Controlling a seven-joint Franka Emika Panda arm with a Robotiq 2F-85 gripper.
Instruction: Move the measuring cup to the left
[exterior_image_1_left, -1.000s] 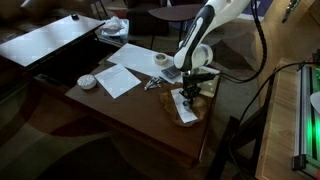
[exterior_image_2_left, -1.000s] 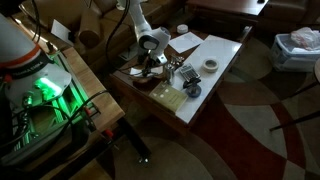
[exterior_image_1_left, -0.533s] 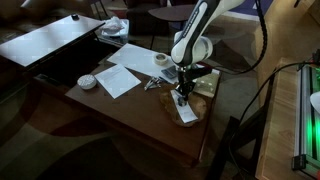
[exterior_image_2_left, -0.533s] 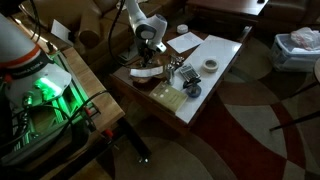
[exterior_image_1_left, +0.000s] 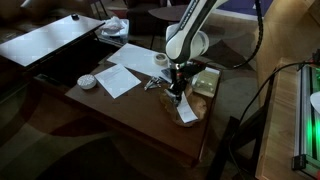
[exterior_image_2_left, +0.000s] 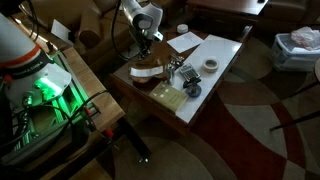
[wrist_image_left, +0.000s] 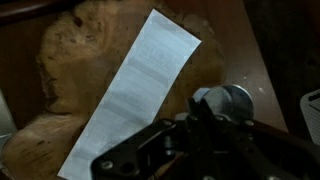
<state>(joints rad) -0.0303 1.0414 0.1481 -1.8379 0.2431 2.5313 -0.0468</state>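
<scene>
The measuring cup is beside the slab (exterior_image_1_left: 190, 116) and short of the open tabletop on the left, so the robot should move it about 13 cm to the left and lower it about 6 cm before the gripper releases it.
The measuring cup (wrist_image_left: 230, 101) is small, grey and shiny. In the wrist view it is held at my fingertips, over the edge of the pale wooden slab. In an exterior view other shiny things lie to the left of my gripper, apart from it. My gripper (exterior_image_1_left: 176, 92) points down over the left edge of a pale wooden slab (exterior_image_1_left: 190, 116). In the wrist view its fingers (wrist_image_left: 196, 112) look shut on the measuring cup. It also shows in the other exterior view (exterior_image_2_left: 150, 58).
A white paper strip (wrist_image_left: 140, 85) lies on the wooden slab (wrist_image_left: 70, 80). A pale tape roll (exterior_image_1_left: 160, 60), paper sheets (exterior_image_1_left: 118, 78) and a white round dish (exterior_image_1_left: 88, 81) lie further left. A yellowish block (exterior_image_1_left: 206, 82) sits behind the slab.
The arm has swung left, carrying the measuring cup, uncovering the yellowish block and more of the slab. The cup has moved with the gripper.
</scene>
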